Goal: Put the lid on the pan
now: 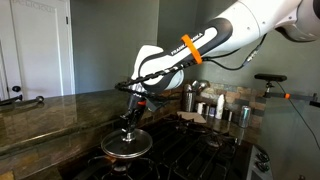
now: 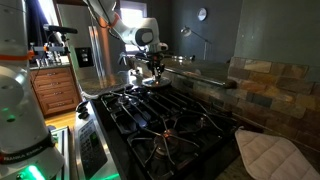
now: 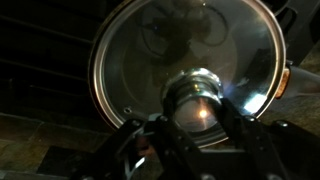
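Note:
The lid's rim lies level all around on the pan, so the lid would stay. It is now time for my gripper to open.
The round glass lid (image 3: 150, 55) with its metal rim fills the wrist view, and its shiny central knob (image 3: 200, 100) sits between my fingers. My gripper (image 3: 200, 125) is shut on the knob. In both exterior views the gripper (image 1: 128, 120) (image 2: 153, 68) points straight down over the lid (image 1: 125, 145) (image 2: 155, 85), which lies level on the pan at the stove's back burner, by the ledge. The pan (image 1: 108, 155) is almost fully hidden under the lid. Only a dark edge of it and its handle show.
Black stove grates (image 2: 160, 120) cover the cooktop. Steel canisters (image 1: 190, 98) and small white bottles (image 1: 220, 106) stand at the back of the counter. A granite counter (image 1: 50, 108) runs beside the stove. A quilted white mitt (image 2: 268, 155) lies near the stove corner.

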